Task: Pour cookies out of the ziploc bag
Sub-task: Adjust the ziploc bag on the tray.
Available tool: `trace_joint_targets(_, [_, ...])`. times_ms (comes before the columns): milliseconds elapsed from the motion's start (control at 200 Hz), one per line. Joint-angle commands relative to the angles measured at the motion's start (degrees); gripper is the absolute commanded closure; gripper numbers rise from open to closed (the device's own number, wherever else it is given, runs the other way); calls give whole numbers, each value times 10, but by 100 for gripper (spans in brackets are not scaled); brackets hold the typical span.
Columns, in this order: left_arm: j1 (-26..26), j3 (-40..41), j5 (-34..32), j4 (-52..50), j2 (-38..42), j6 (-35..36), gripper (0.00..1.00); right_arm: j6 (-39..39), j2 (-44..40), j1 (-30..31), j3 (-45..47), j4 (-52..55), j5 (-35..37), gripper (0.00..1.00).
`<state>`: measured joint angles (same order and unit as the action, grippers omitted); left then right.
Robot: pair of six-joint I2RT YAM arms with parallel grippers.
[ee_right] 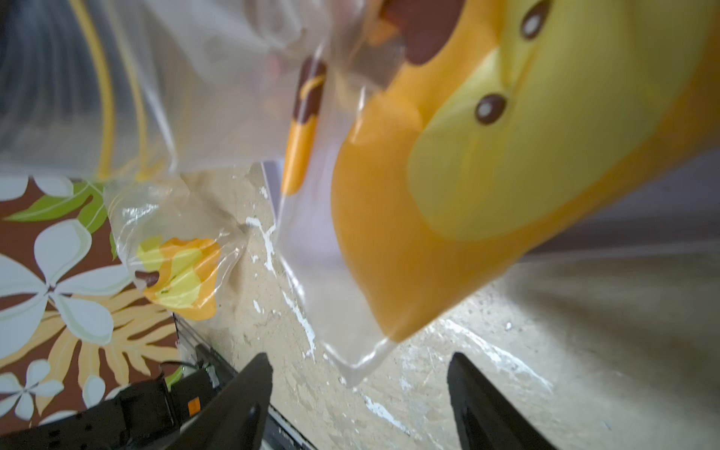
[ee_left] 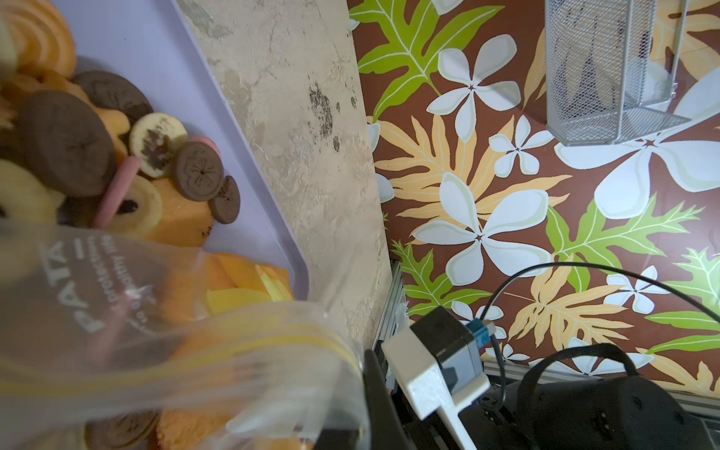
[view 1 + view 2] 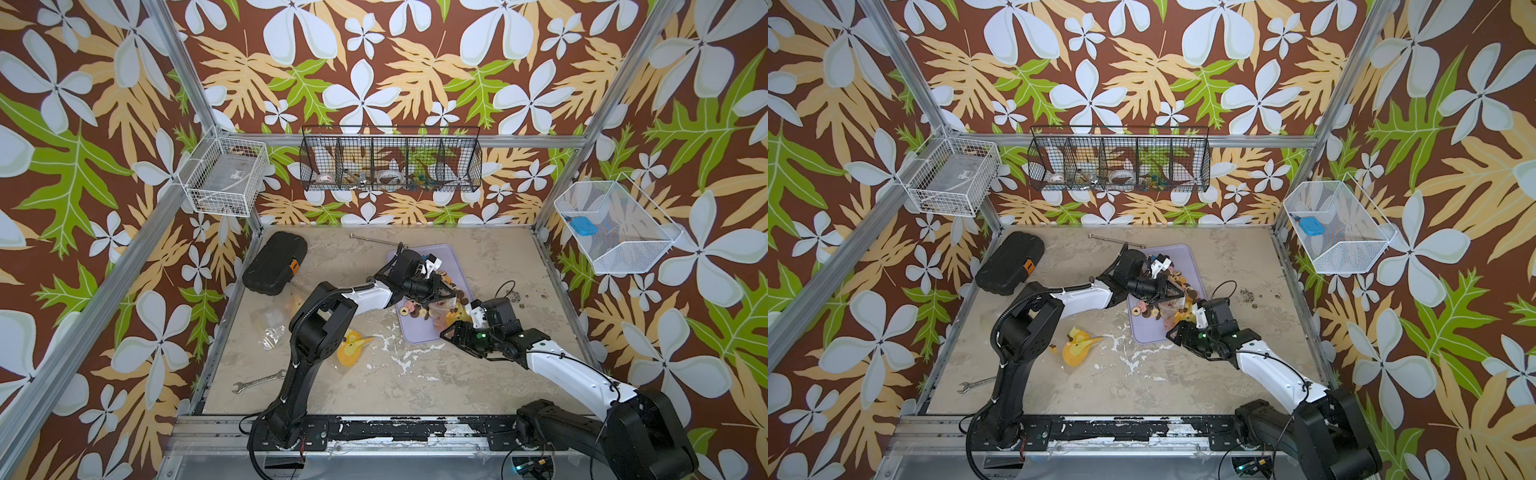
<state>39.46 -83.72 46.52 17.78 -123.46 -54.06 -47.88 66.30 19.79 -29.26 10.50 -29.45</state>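
I will reach the ziploc bag (image 3: pixel 440 309) with my right gripper and grab the bag's hanging corner, so the bag's zip opening stays free to pour cookies.
A lavender tray (image 3: pixel 417 330) (image 3: pixel 1179 255) lies mid-table in both top views. On it is a loose heap of cookies (image 3: pixel 415 309) (image 3: pixel 1144 309) (image 2: pixel 117 156), dark brown, tan and pink. My left gripper (image 3: pixel 453 295) (image 3: pixel 1177 293) (image 2: pixel 356 420) hangs over the tray, shut on the clear ziploc bag (image 3: pixel 440 309) (image 2: pixel 156 331) (image 1: pixel 218 78). The bag droops toward the cookies. A large yellow-orange animal face is printed on its lower part. My right gripper (image 3: pixel 448 328) (image 3: pixel 1177 332) (image 1: pixel 358 389) is open at the tray's near right edge. The bag's corner hangs just beyond its fingertips, untouched.
A black case (image 3: pixel 274 264) lies at the back left and a thin metal rod (image 3: pixel 374 239) behind the tray. Near the left arm are crumpled clear plastic (image 3: pixel 270 328), a clear bag with a yellow-orange animal print (image 3: pixel 351 347), and a wrench (image 3: pixel 257 380). Wire baskets (image 3: pixel 390 160) hang on the walls.
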Motion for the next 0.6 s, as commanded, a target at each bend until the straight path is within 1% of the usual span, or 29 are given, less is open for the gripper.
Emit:
trace_joint_targets(0, [-2,-5,1,-1,0,3,100,-40,13,2,1,-61,21,28])
trace_joint_targets(80, [-2,-6,1,-1,0,4,100,-45,31,2,-1,-74,21,30])
trace_joint_targets(120, [-2,-6,1,-2,-1,4,100,-47,39,2,-3,-82,16,35])
trace_joint_targets(165, [-3,-6,1,-2,-1,4,100,-52,45,2,-2,-91,9,48])
trace_joint_targets(185, [-3,-6,1,-2,0,4,100,-53,48,2,-3,-93,8,58])
trace_joint_targets(205, [-3,-7,1,-2,-1,5,100,-55,49,2,-2,-95,6,65])
trace_joint_targets(280, [-4,-7,1,-3,0,4,100,-54,53,2,-3,-97,1,74])
trace_joint_targets(315, [-4,-7,1,-3,0,4,100,-53,52,2,-4,-94,1,83])
trace_joint_targets(320, [-4,-7,1,-4,0,4,100,-53,52,2,-4,-93,1,85])
trace_joint_targets(340, [-4,-8,2,-3,0,4,100,-52,52,2,-5,-92,1,89])
trace_joint_targets(345, [-4,-8,2,-3,0,4,100,-51,50,2,-5,-90,1,91])
trace_joint_targets(375, [-5,-9,2,-3,-1,4,100,-50,49,2,-7,-88,1,100])
trace_joint_targets(495, [-6,-17,2,-9,-1,5,100,-35,35,-1,-21,-56,8,100])
trace_joint_targets(595, [-6,-24,2,-12,1,3,100,-21,15,-22,-43,-25,1,100])
